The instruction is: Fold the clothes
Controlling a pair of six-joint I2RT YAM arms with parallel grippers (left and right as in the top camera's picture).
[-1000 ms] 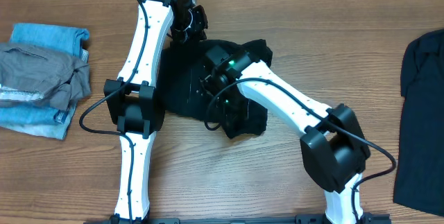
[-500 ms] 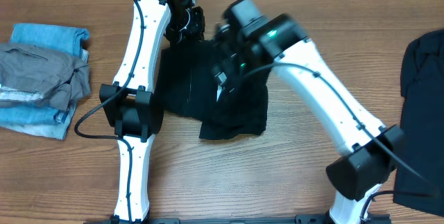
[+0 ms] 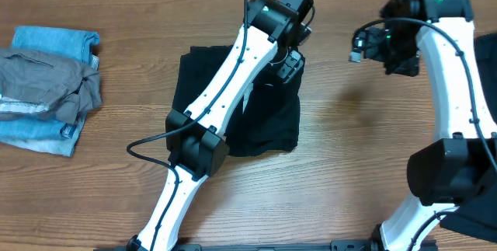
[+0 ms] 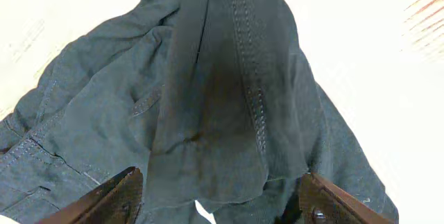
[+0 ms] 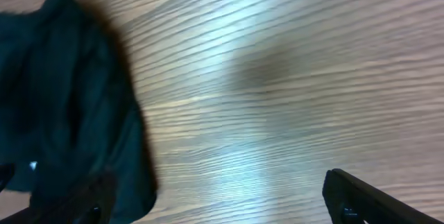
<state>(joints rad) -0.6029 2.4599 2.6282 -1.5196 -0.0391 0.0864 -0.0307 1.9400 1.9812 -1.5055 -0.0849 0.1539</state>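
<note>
I need to close my right gripper next and press its fingertips onto the black clothes piece near its side edge, away from the left gripper's corner, to spread it for folding.
The black clothes piece [image 3: 264,123] lies bunched on the wooden table, with a flatter part toward the left [image 3: 198,80]. My left gripper [image 3: 293,63] hovers over its far right corner. In the left wrist view the dark stitched fabric [image 4: 208,85] fills the middle of the frame, with bright table on both sides, and the left gripper [image 4: 222,207] stands open with loose folds lying under the wide-apart fingers [image 4: 111,197]. My right gripper [image 3: 371,47] is raised to the right of the garment. It is open [image 5: 222,203] above bare wood, with the garment's edge [image 5: 62,99] to its left.
A pile of blue and grey clothes [image 3: 46,88] sits at the table's left edge. Another dark garment [image 3: 470,88] lies at the right edge. Bare wood [image 3: 349,134] separates the black piece from the right arm.
Both grippers have opened. The right arm let go of the black garment and swung up to the right. The left arm swept from the far left corner across to the garment's right side.
</note>
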